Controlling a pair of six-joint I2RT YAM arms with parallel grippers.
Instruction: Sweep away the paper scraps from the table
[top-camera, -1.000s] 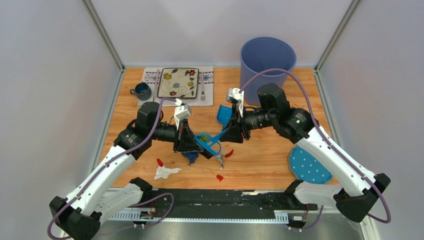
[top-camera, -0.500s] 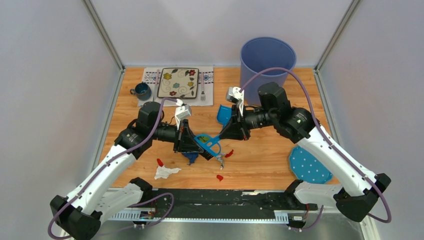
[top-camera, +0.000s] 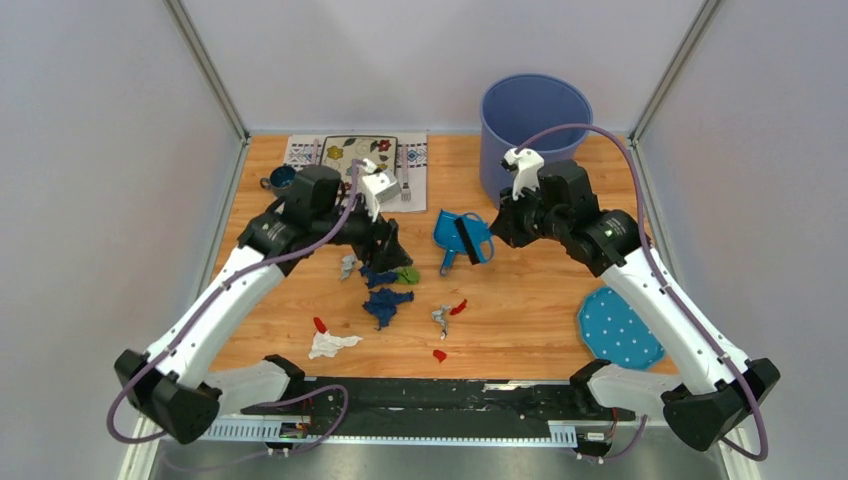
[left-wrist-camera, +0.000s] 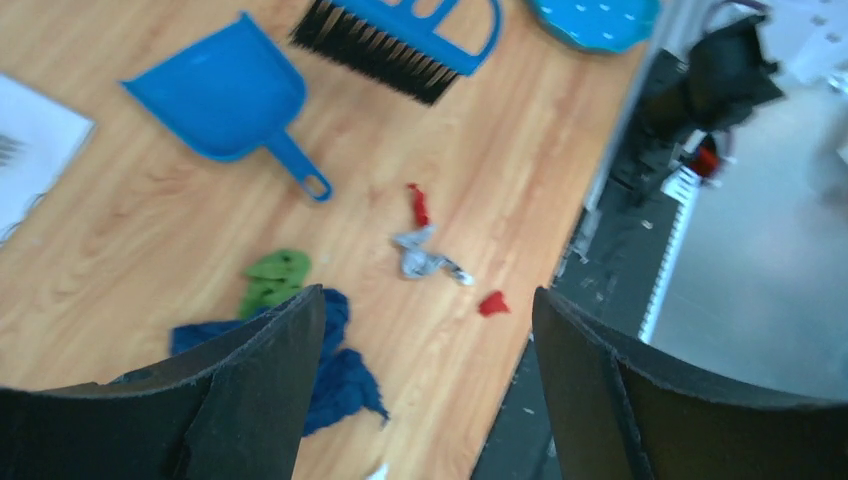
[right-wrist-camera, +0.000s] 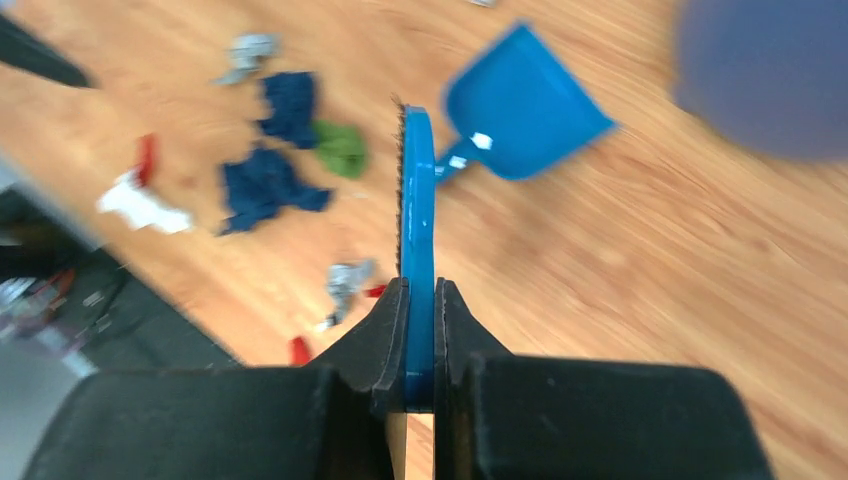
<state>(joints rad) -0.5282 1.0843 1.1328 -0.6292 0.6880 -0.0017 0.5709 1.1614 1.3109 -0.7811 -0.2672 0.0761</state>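
Next, my left gripper needs to grab the blue dustpan by its handle (top-camera: 448, 262) (left-wrist-camera: 299, 166), leaving its pan open to catch the swept paper scraps.
Paper scraps lie mid-table (top-camera: 530, 300): dark blue scraps (top-camera: 388, 305) (left-wrist-camera: 335, 370) (right-wrist-camera: 265, 185), a green scrap (top-camera: 407, 274) (left-wrist-camera: 275, 280), a silver-grey scrap (top-camera: 441, 318) (left-wrist-camera: 425, 255), red bits (top-camera: 439, 354) (left-wrist-camera: 491, 303) and a white scrap (top-camera: 330, 345) (right-wrist-camera: 140, 205). My left gripper (top-camera: 390, 247) (left-wrist-camera: 428, 300) hovers open over the blue and green ones, holding nothing. To the right, my right gripper (top-camera: 495, 232) (right-wrist-camera: 420, 290) is shut on a blue hand brush (top-camera: 470, 240) (right-wrist-camera: 418, 200), held edgewise above the table. The blue dustpan (top-camera: 448, 226) (left-wrist-camera: 235, 100) (right-wrist-camera: 520, 100) lies beside the brush.
A blue bin (top-camera: 535, 120) stands at the back right. A flowered plate (top-camera: 357, 165) on a placemat (top-camera: 300, 152), a fork (top-camera: 405, 186) and a dark mug (top-camera: 283, 181) sit at the back left. A blue polka-dot plate (top-camera: 618, 330) lies front right.
The left gripper opened, let go of the brush and drew back toward the plate. The right gripper, shut on the brush, carried it back and right. The blue scraps now lie uncovered.
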